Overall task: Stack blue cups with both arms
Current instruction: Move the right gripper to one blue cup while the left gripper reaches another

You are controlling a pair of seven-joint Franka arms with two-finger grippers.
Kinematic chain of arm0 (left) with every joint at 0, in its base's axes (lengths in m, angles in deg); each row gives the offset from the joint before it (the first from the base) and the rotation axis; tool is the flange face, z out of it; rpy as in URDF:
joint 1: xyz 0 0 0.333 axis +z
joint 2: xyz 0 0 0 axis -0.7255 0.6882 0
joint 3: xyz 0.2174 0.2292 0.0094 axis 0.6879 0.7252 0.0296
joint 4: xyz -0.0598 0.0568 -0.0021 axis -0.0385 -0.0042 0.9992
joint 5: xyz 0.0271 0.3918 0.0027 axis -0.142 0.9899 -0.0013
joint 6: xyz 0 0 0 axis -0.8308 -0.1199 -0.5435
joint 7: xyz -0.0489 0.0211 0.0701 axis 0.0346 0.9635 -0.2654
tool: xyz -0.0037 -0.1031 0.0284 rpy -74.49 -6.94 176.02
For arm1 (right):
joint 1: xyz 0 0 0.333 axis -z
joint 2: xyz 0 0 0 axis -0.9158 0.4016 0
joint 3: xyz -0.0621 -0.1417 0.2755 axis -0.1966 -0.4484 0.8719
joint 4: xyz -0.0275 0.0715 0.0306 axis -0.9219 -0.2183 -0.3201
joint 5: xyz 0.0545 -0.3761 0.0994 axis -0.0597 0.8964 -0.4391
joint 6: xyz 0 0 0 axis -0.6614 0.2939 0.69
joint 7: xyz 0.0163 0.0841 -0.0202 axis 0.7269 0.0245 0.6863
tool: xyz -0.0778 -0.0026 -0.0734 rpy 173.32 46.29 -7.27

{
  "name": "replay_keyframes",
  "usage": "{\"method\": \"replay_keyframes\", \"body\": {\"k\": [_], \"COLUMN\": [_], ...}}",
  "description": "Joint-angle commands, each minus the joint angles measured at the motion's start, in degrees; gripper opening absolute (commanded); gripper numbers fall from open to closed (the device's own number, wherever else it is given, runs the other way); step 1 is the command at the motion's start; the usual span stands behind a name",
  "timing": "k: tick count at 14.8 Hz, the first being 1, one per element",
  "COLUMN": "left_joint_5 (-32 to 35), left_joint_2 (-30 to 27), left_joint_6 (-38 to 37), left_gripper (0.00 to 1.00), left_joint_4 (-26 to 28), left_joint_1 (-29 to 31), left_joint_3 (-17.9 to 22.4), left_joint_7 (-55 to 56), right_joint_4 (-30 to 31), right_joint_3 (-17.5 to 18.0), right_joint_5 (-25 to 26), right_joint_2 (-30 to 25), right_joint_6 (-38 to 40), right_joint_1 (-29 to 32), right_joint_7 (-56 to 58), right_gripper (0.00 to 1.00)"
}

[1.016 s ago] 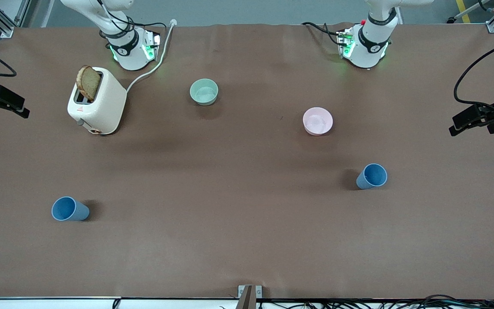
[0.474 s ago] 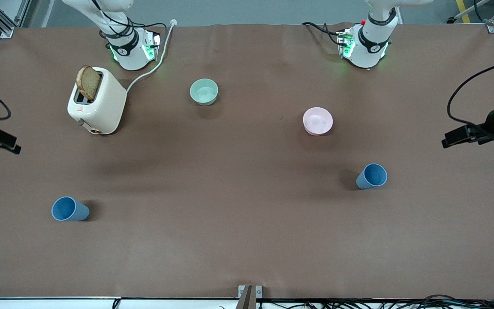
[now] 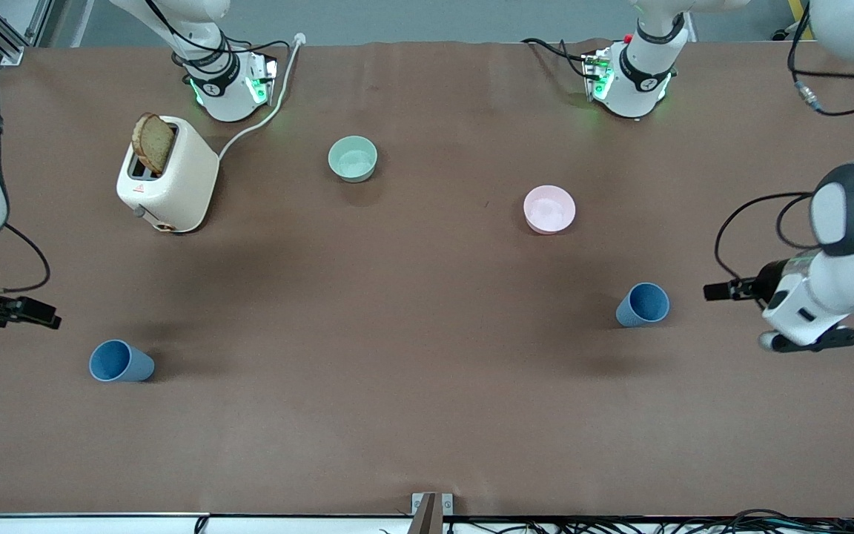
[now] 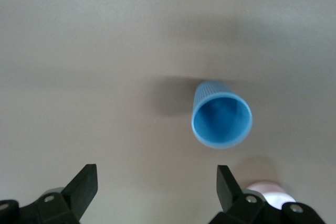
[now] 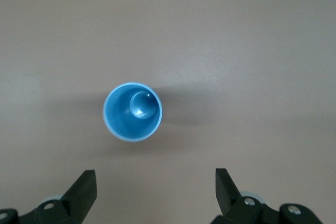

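Observation:
My right gripper picks up the blue cup beside the toaster by its rim (image 3: 95, 351) next, to stack it with the other blue cup (image 3: 643, 304).
Two blue cups stand upright on the brown table. One blue cup (image 3: 642, 305) is toward the left arm's end, and it also shows in the left wrist view (image 4: 221, 114). My left gripper (image 3: 717, 291) hangs over the table beside it, open and empty (image 4: 156, 174). The other blue cup (image 3: 119, 362) is toward the right arm's end, and it also shows in the right wrist view (image 5: 132, 112). My right gripper (image 3: 45, 319) hangs over the table beside it, at that end's edge, open and empty (image 5: 154, 177). Neither gripper touches a cup.
A white toaster (image 3: 171, 185) with a bread slice (image 3: 153, 142) stands near the right arm's base. A mint-green bowl (image 3: 353, 158) and a pink bowl (image 3: 549, 208) sit farther from the front camera than the cups. A white cable (image 3: 260, 119) runs from the toaster.
Both arms have swung in from the table's ends and come down toward the cups. Each gripper now hangs close to its cup. The cups have not moved.

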Motion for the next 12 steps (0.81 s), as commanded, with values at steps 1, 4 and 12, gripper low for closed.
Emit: {"method": "replay_keyframes", "body": {"k": [1,4,12], "left_joint_5": [-0.6,-0.6,-0.7], "left_joint_2": [-0.8,-0.8,3.1], "left_joint_6": [10.2,14.8,14.2], "left_gripper": [1.0,1.0,1.0], "left_joint_4": [8.7,12.0,12.9], "left_joint_1": [-0.3,-1.7,-2.7], "left_joint_3": [-0.1,-0.4,-0.5], "left_joint_7": [-0.6,0.5,0.6], "right_joint_4": [0.0,0.1,-0.5], "right_joint_3": [0.8,1.1,1.2], "right_joint_5": [-2.1,-2.7,-6.5], "right_joint_2": [4.9,8.5,14.3], "right_joint_6": [-5.4,-9.0,-16.0], "right_joint_1": [1.2,2.3,1.8], "right_joint_7": [0.8,0.9,0.5], "right_gripper": [0.99,0.98,0.9]}}
